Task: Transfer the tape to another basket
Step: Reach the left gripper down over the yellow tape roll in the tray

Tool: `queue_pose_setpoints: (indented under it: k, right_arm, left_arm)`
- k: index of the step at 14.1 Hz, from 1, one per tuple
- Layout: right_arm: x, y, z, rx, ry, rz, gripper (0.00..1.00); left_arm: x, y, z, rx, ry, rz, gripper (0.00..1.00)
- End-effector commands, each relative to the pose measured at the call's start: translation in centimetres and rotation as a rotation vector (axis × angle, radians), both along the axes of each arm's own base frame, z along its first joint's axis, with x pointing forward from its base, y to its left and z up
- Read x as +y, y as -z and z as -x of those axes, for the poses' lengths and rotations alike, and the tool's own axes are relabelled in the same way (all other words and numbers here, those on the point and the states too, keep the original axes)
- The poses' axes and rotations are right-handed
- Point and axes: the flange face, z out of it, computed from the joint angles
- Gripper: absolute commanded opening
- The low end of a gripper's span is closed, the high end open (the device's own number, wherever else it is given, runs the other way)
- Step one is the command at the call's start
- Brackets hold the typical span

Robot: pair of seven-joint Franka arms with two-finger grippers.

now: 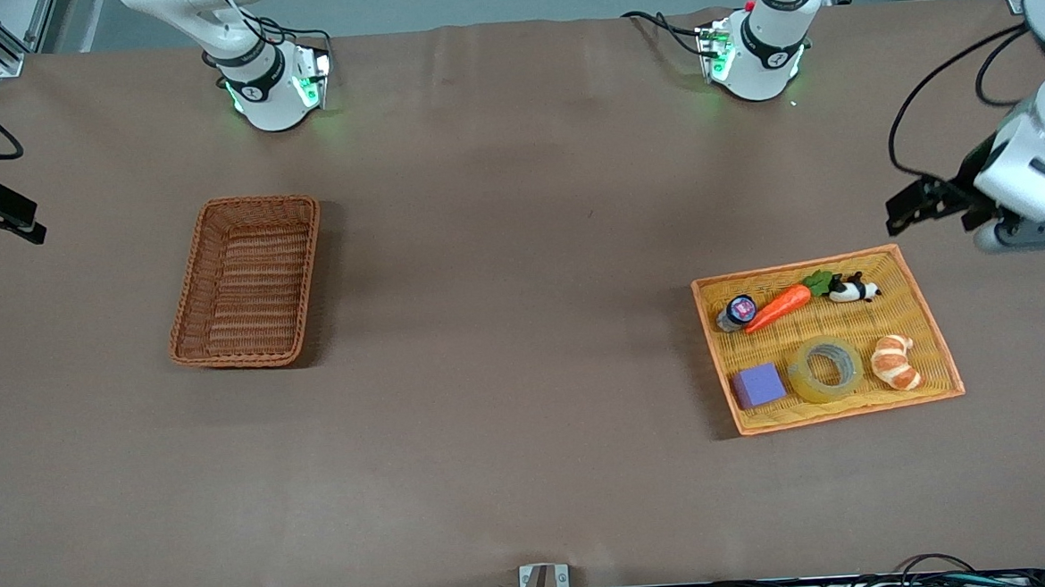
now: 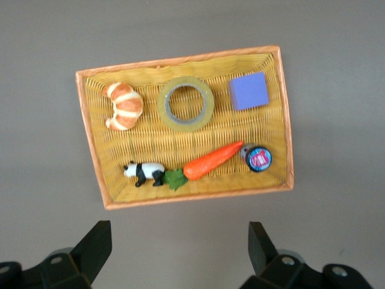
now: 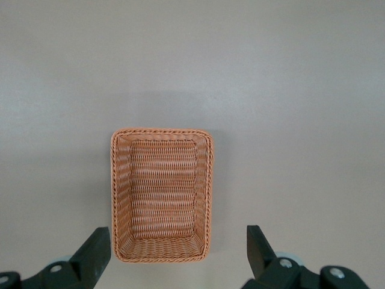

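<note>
The robot will move the tape into the deep reddish-brown wicker basket, so the left gripper will first grab the tape by its ring side next.
The tape, a yellowish translucent ring, lies flat in the shallow orange-yellow woven tray toward the left arm's end of the table. In the left wrist view the tape rests between a croissant and a purple block. The deep reddish-brown wicker basket stands empty toward the right arm's end. My left gripper hangs open over bare table just off the tray's edge, holding nothing. My right gripper hangs open above the table, close to the basket, with nothing between its fingers.
The tray also holds a croissant, a purple block, a toy carrot, a panda figure and a small round can. Brown table cover stretches between tray and basket.
</note>
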Motion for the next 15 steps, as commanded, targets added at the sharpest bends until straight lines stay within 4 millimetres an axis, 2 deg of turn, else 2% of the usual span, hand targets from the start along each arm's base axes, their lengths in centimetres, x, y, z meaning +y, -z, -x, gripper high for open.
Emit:
queue_pose_setpoints:
  k: [1, 2, 7, 9, 11, 15]
  right_arm:
    - [-0.2, -0.5, 0.2, -0.011, 0.000, -0.019, 1.00]
    - [-0.1, -0.4, 0.1, -0.009, -0.002, -0.019, 1.00]
    - [-0.4, -0.3, 0.1, -0.008, 0.005, -0.019, 1.00]
    - [-0.4, -0.3, 0.2, -0.005, 0.009, -0.021, 1.00]
    - [-0.3, -0.2, 0.2, 0.001, 0.009, -0.022, 1.00]
    - [-0.4, -0.3, 0.2, -0.005, 0.011, -0.021, 1.00]
  left_arm:
    - [-0.1, 4.5, -2.1, 0.022, 0.008, 0.015, 1.00]
    - [-0.1, 5.9, -2.5, 0.004, 0.007, 0.017, 1.00]
    - [0.2, 17.2, -4.5, 0.041, 0.015, 0.003, 1.00]
    - [0.9, 20.7, -5.0, 0.019, 0.003, 0.005, 1.00]
    - [2.7, 23.2, -5.7, -0.027, -0.026, 0.008, 1.00]
    - [3.9, 28.3, -6.8, -0.077, -0.030, -0.006, 1.00]
